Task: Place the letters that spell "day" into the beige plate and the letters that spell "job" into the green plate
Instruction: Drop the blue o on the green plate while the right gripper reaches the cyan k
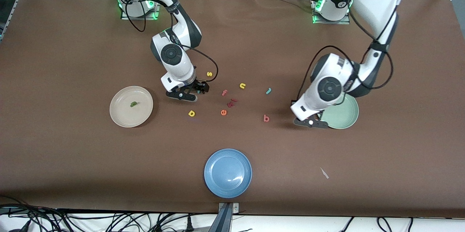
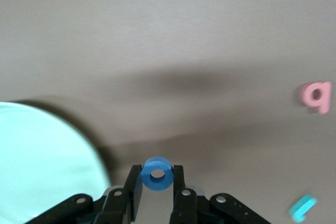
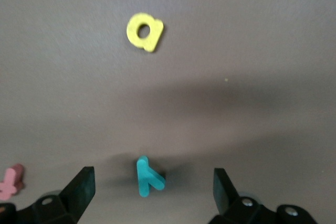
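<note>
The teal "y" needs to go onto the beige plate, so my right gripper will next grab the "y" across its long stroke and short arm [image 3: 148, 177].
My left gripper [image 1: 313, 122] [image 2: 157, 174] is shut on the blue ring "o" [image 2: 157, 173] and hangs over the table just beside the rim of the green plate [image 1: 344, 116] [image 2: 37, 166]. The salmon "b" [image 1: 266, 118] [image 2: 316, 96] and the teal "j" [image 1: 268, 90] [image 2: 303, 208] lie on the table. My right gripper [image 1: 183, 96] [image 3: 152, 178] is open and low over the table, with the teal "y" [image 3: 148, 177] lying between its fingers, untouched. The yellow "a" [image 1: 191, 113] [image 3: 144, 31] lies close by. The dark green "d" [image 1: 133, 104] is in the beige plate [image 1: 123, 117].
A blue plate [image 1: 227, 184] sits near the front edge. Loose letters lie mid-table: a yellow "s" [image 1: 209, 73], a yellow "n" [image 1: 242, 85], a salmon "f" [image 1: 224, 92], an orange "e" [image 1: 223, 112] and a dark red piece [image 1: 231, 102].
</note>
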Motion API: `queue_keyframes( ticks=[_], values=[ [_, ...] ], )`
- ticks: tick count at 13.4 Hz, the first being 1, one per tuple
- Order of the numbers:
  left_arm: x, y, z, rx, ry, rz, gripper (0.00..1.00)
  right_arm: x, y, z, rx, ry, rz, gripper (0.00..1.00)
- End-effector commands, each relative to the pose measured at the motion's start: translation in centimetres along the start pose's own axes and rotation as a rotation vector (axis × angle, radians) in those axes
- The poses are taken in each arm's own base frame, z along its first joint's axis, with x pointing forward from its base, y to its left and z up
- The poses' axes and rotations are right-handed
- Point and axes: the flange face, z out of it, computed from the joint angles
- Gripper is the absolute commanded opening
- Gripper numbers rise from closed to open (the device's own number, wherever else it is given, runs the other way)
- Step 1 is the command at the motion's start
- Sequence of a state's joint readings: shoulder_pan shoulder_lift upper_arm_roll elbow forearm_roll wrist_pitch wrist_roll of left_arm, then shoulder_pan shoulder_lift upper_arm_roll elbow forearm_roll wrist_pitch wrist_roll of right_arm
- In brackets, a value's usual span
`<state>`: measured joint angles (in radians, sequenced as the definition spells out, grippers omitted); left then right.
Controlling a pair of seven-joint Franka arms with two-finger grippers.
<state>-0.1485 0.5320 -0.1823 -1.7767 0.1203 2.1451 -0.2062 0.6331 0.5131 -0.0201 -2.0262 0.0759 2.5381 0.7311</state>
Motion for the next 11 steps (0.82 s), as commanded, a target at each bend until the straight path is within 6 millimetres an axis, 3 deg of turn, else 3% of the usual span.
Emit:
queue_keyframes(
  ticks=[1,3,5,6,8,11],
  values=[
    [-1.5,-5.0,-1.6,0.027,-0.031,0.081,0.02,-1.3,-0.4,0.7,0.004,0.003,-0.009,1.00],
    [-1.9,-8.1,-1.8,0.021,-0.038,0.123,0.02,-1.8,-0.9,1.5,0.005,0.006,-0.022,0.99],
    [-2.4,-12.7,-0.3,-0.001,-0.055,0.140,0.02,-1.7,-0.9,1.6,0.006,0.008,-0.027,0.93],
    [-2.5,-13.4,0.3,-0.006,-0.050,0.147,0.02,-1.7,-0.9,1.6,0.007,0.009,-0.028,0.91],
    [-3.1,-13.4,3.2,-0.019,-0.074,0.147,0.02,-1.6,-0.8,1.6,0.005,0.011,-0.035,0.78],
    [-3.8,-14.1,6.6,-0.037,-0.125,0.145,0.02,-1.2,-0.6,1.5,0.006,0.012,-0.028,0.43]
  ],
)
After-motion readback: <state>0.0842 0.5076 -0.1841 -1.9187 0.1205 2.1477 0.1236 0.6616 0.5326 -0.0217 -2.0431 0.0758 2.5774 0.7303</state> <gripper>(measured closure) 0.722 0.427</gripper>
